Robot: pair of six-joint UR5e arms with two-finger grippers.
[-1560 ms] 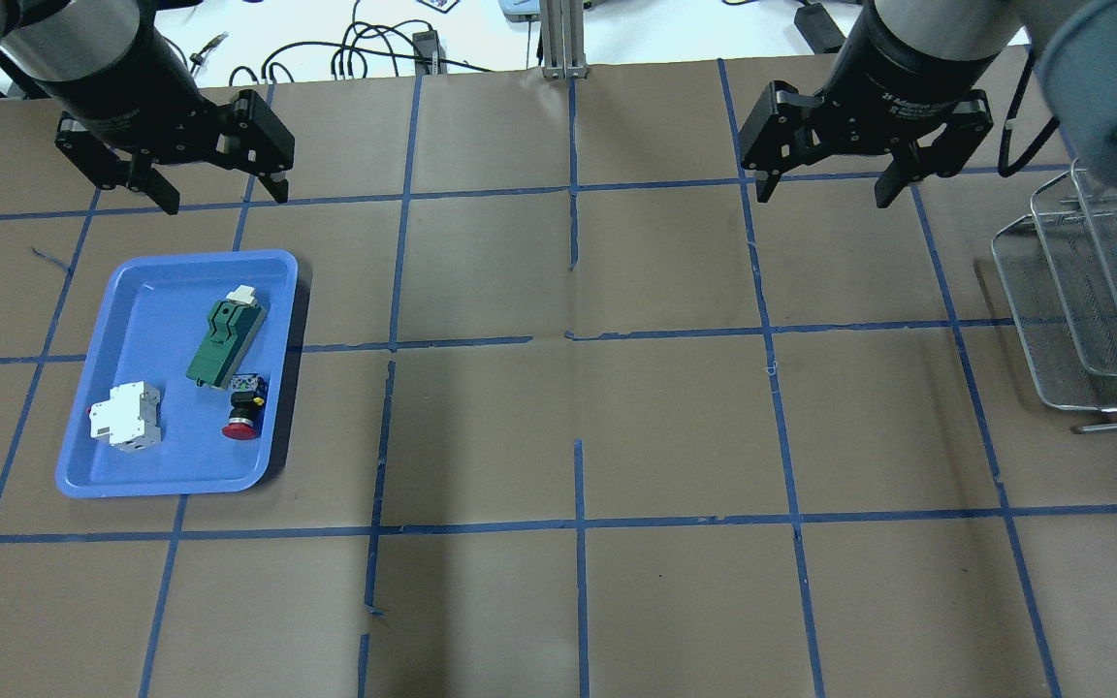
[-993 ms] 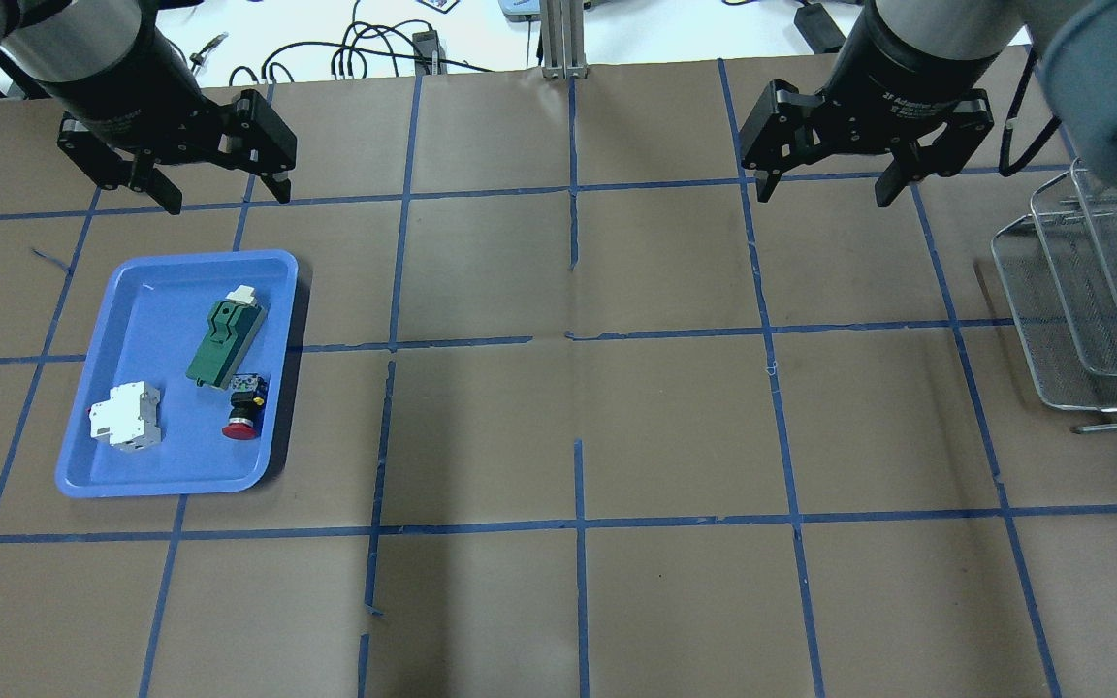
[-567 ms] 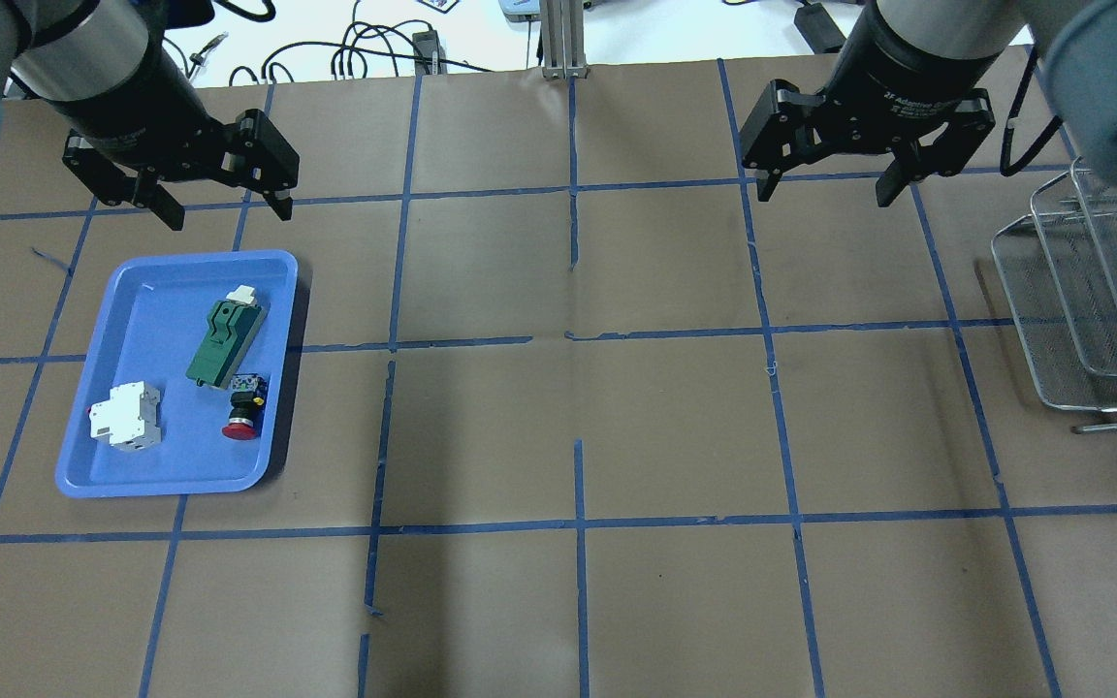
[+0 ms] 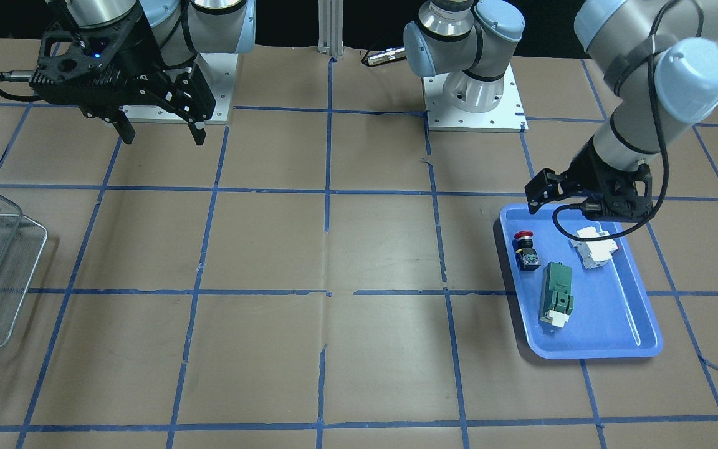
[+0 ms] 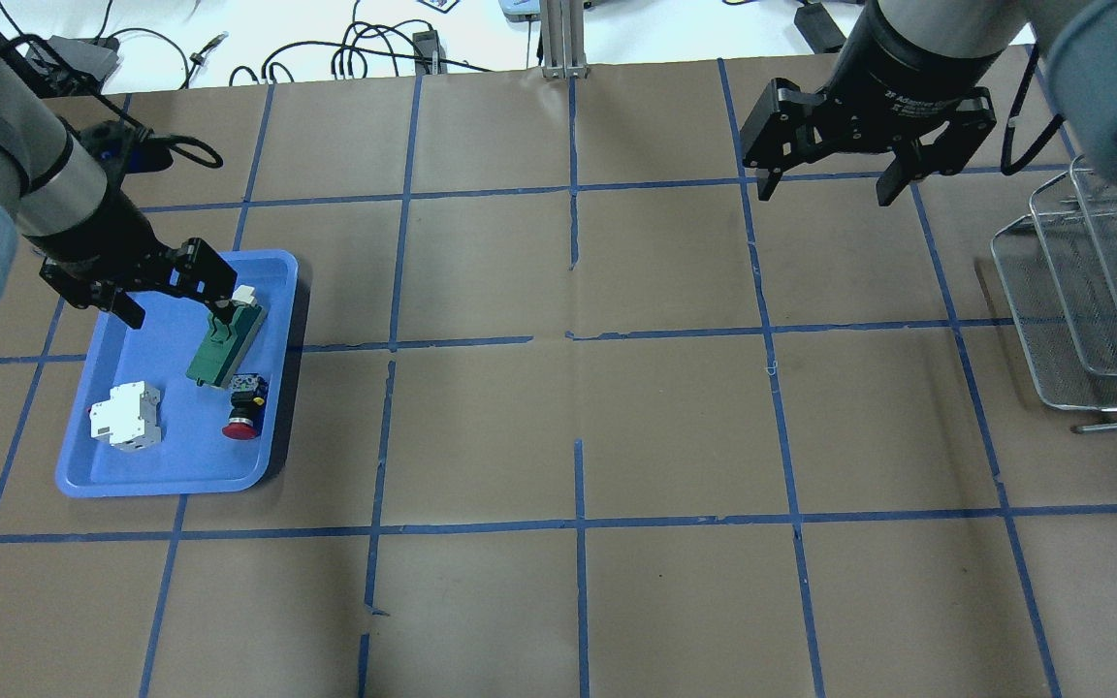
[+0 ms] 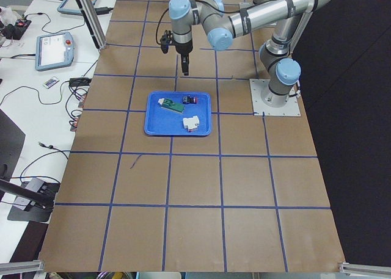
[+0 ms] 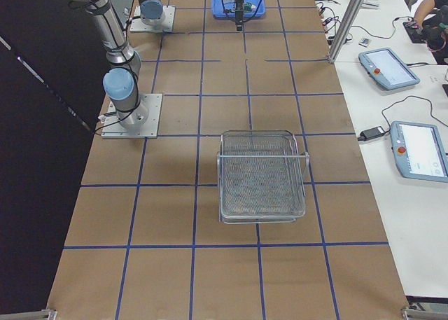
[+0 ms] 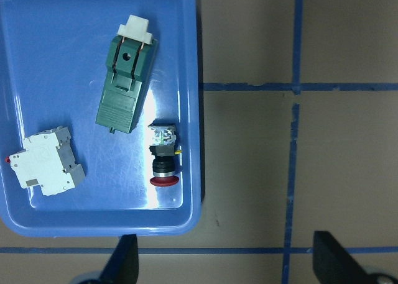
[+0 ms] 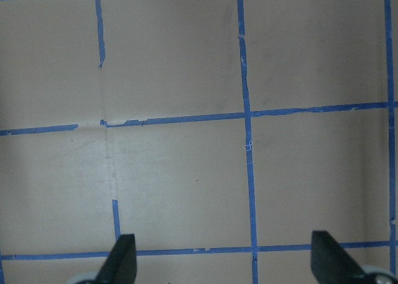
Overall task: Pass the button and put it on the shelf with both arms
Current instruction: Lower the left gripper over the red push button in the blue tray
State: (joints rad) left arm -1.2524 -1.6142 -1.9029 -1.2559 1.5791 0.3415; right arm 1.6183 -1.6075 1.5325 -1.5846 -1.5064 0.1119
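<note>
My left gripper is to reach the button and pick it up by its red end with the cap. The button's terminal block then stays free for the handover.
The button lies on its side in the blue tray, red cap toward the table's near edge. It is just in front of a green block. It also shows in the left wrist view and the front view. My left gripper is open and empty above the tray. My right gripper is open and empty over bare table at the far right. The wire shelf stands at the right edge.
A white breaker-like block lies in the tray's left part. Cables and devices lie beyond the table's far edge. The table is brown paper with blue tape lines. The right wrist view shows only paper and tape between the fingertips.
My left arm has swung from the table's far left toward me, and its gripper now hangs over the tray's far end. It stays open. The right gripper has barely moved.
</note>
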